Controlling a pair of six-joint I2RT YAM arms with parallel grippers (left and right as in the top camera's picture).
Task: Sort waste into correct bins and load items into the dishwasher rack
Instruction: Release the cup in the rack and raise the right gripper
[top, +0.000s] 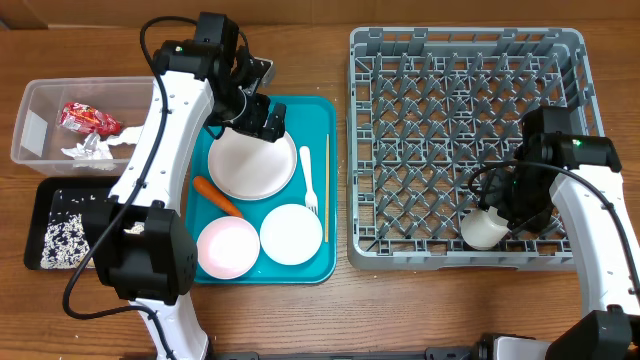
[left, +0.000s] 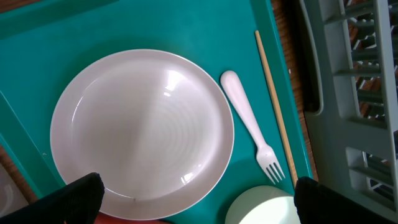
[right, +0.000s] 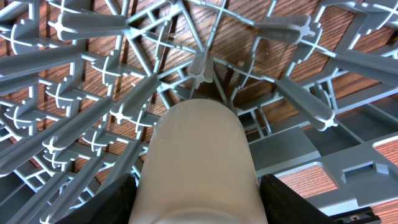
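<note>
The small white cup is low among the pegs and would rest in the rack (top: 465, 60), so my right gripper releases it next.
My left gripper (top: 262, 122) hangs open over the far edge of the white plate (top: 252, 160) on the teal tray. From the left wrist, its dark fingers (left: 81, 199) hang above the tray, the left one over the plate's lower-left edge and the right one by the white bowl, without touching the plate (left: 143, 127). To the plate's right lie the white fork (left: 252, 124) and the chopstick (left: 277, 112), with a white bowl (left: 261, 208) below. An orange carrot (top: 217, 196) and a pink bowl (top: 227, 247) share the tray. My right gripper (top: 500, 215) is shut on the small white cup (right: 199, 155), low among the pegs at the front right of the dishwasher rack (top: 465, 60).
The clear tub (top: 40, 95) at far left holds the red wrapper (top: 88, 118) and the napkin (top: 90, 150). Below it, the black tray (top: 85, 195) contains rice grains (top: 62, 240). The teal tray (top: 320, 115) lies close beside the rack's left wall.
</note>
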